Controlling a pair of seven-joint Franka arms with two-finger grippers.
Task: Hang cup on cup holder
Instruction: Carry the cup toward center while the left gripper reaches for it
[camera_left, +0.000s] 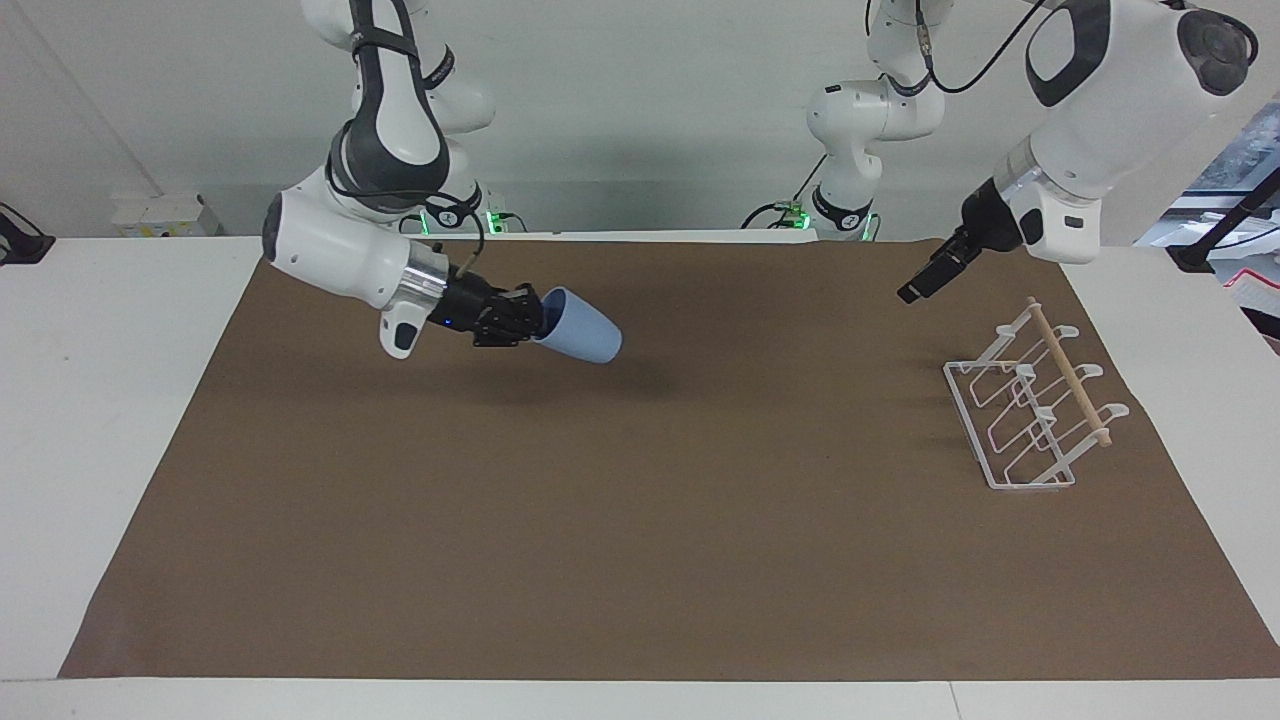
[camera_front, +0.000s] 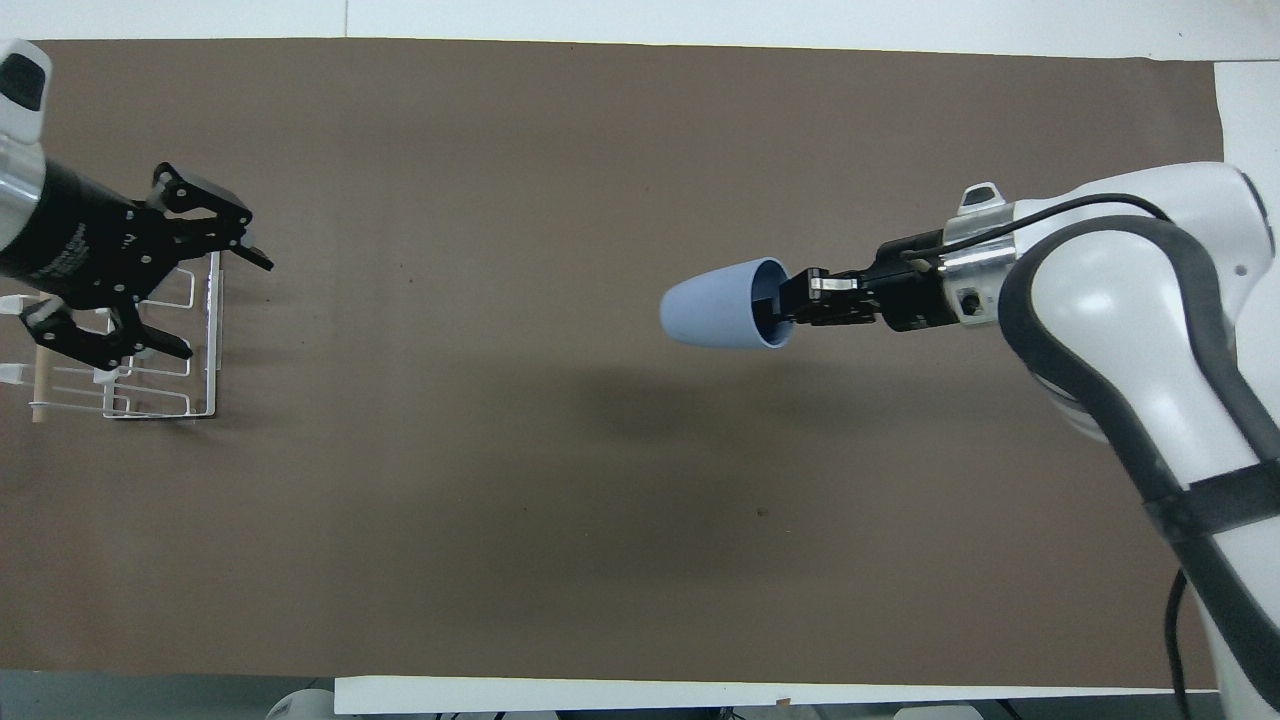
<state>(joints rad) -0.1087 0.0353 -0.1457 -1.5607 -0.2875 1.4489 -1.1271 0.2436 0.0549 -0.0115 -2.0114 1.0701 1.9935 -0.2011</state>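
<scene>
The left gripper grabs the light-blue cup (camera_front: 755, 286) by its closed end next, to hang it on the white wire cup holder (camera_front: 160, 402).
My right gripper (camera_left: 533, 320) is shut on the rim of the light-blue cup (camera_left: 582, 339), one finger inside it. It holds the cup on its side in the air over the brown mat, base pointing toward the left arm's end; both show in the overhead view, gripper (camera_front: 795, 300) and cup (camera_front: 712, 318). The white wire cup holder (camera_left: 1030, 415) with its wooden dowel stands on the mat at the left arm's end. My left gripper (camera_left: 912, 291) is open and empty, raised beside the holder; in the overhead view the gripper (camera_front: 222, 305) partly covers the holder (camera_front: 160, 402).
The brown mat (camera_left: 640, 540) covers most of the white table (camera_left: 90, 400). Cables and a few items lie at the table's edge past the left arm's end (camera_left: 1250, 270).
</scene>
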